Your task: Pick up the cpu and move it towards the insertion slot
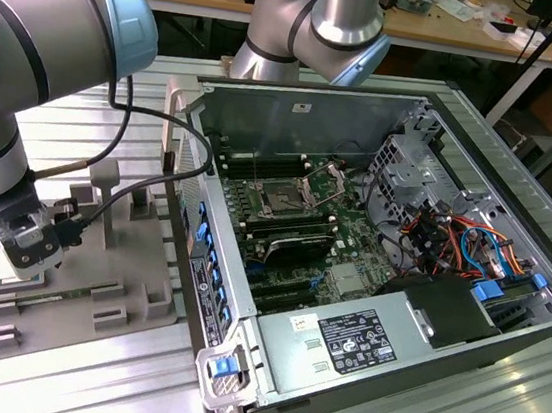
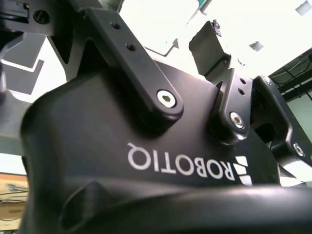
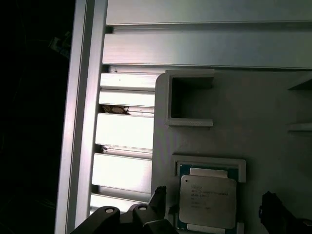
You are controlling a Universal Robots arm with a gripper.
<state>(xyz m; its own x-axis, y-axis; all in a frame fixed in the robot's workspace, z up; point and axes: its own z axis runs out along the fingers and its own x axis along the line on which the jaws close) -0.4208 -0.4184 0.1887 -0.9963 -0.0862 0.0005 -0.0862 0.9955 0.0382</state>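
My gripper should close on the CPU [image 3: 207,201] now: in the wrist view its open fingers are beside the CPU in the fixture's framed hollow [image 3: 209,160].
In the first wrist view the cpu [image 3: 207,201], a small square chip with a silvery top, lies flat in a framed recess of the grey plastic fixture [image 3: 253,117]. My gripper [image 3: 214,197] is open and straddles it. One dark fingertip [image 3: 159,194] and the other [image 3: 271,207] stand on either side of the chip, apart from it. In the exterior view my gripper [image 1: 24,248] hangs low over the fixture [image 1: 132,270] at the exterior view's left. The insertion slot [image 1: 283,200] sits on the motherboard inside the open case, its metal bracket [image 1: 325,180] raised.
The open computer case [image 1: 267,115] stands to the exterior view's right of the fixture, its raised wall between them. Inside are memory slots [image 1: 297,241], a power supply [image 1: 355,339] and coloured cables [image 1: 453,238]. The table is ribbed aluminium [image 3: 124,131]. The gripper's black housing [image 2: 146,146] looms close.
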